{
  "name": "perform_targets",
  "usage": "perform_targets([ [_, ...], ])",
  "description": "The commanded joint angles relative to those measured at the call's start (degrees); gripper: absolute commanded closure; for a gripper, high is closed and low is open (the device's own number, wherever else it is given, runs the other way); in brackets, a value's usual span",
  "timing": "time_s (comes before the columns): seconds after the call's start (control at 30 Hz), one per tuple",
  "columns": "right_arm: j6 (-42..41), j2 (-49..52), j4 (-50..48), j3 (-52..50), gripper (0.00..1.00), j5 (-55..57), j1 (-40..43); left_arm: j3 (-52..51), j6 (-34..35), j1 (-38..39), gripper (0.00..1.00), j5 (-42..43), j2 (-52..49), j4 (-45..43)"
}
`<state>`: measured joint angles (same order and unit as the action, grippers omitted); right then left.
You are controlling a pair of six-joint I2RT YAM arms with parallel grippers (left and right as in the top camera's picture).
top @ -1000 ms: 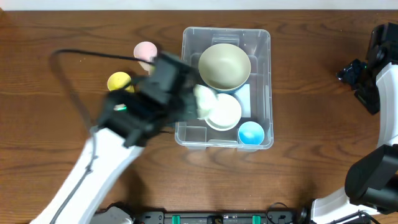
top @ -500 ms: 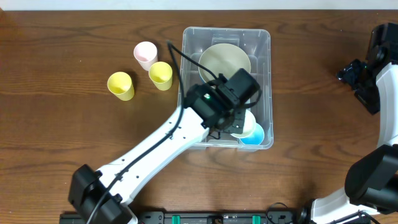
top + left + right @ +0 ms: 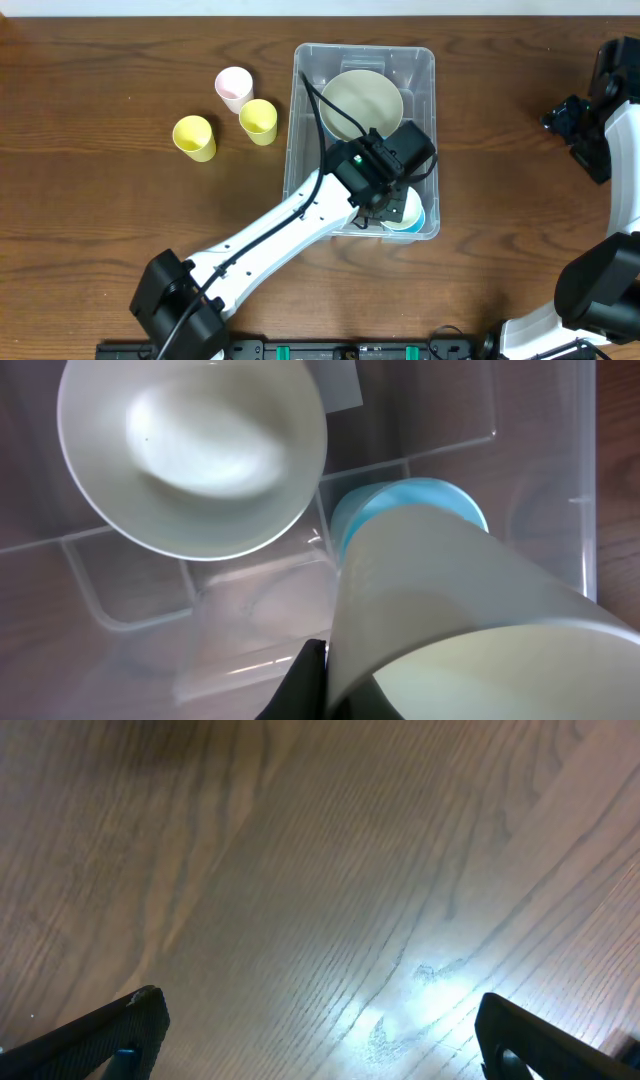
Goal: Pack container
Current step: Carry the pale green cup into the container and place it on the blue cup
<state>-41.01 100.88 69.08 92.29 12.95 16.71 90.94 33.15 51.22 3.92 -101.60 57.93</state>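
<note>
The pale green cup gets released from my left gripper now: the opening of the blue cup is below, so the pale green cup would fall into the blue cup.
The clear container stands at the table's centre and holds a large pale green bowl, a white bowl and a blue cup. My left gripper reaches into its near right corner, shut on the wall of a pale green cup. In the left wrist view one black finger presses the cup's outer wall, and the cup hangs just over the blue cup. My right gripper is at the far right, open over bare wood, nothing between its fingers.
To the left of the container, a pink cup and two yellow cups stand on the wooden table. The left arm's white link crosses the container's near wall. The right arm's base is at the near edge, right of centre.
The left arm swung from the container's left side to its near right corner, carrying the pale green cup over the blue cup. The right arm stayed still.
</note>
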Motion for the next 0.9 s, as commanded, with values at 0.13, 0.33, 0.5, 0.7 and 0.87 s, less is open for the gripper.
perform_targets([
  [0.13, -0.72, -0.26, -0.11, -0.07, 0.01, 1.18, 0.15, -0.59, -0.57, 0.02, 0.94, -0.26, -0.26, -0.44],
  [0.33, -0.72, -0.26, -0.11, -0.07, 0.01, 1.18, 0.15, -0.59, -0.57, 0.26, 0.94, -0.24, -0.26, -0.42],
  [0.5, -0.72, -0.26, -0.11, -0.07, 0.01, 1.18, 0.15, -0.59, -0.57, 0.92, 0.93, -0.24, -0.26, -0.42],
  [0.7, -0.72, -0.26, -0.11, -0.07, 0.01, 1.2, 0.15, -0.59, -1.31, 0.94, 0.73, -0.24, -0.26, -0.39],
  [0.87, -0.72, -0.26, -0.11, -0.07, 0.01, 1.18, 0.15, -0.59, -1.44, 0.94, 0.7, -0.26, -0.26, -0.46],
])
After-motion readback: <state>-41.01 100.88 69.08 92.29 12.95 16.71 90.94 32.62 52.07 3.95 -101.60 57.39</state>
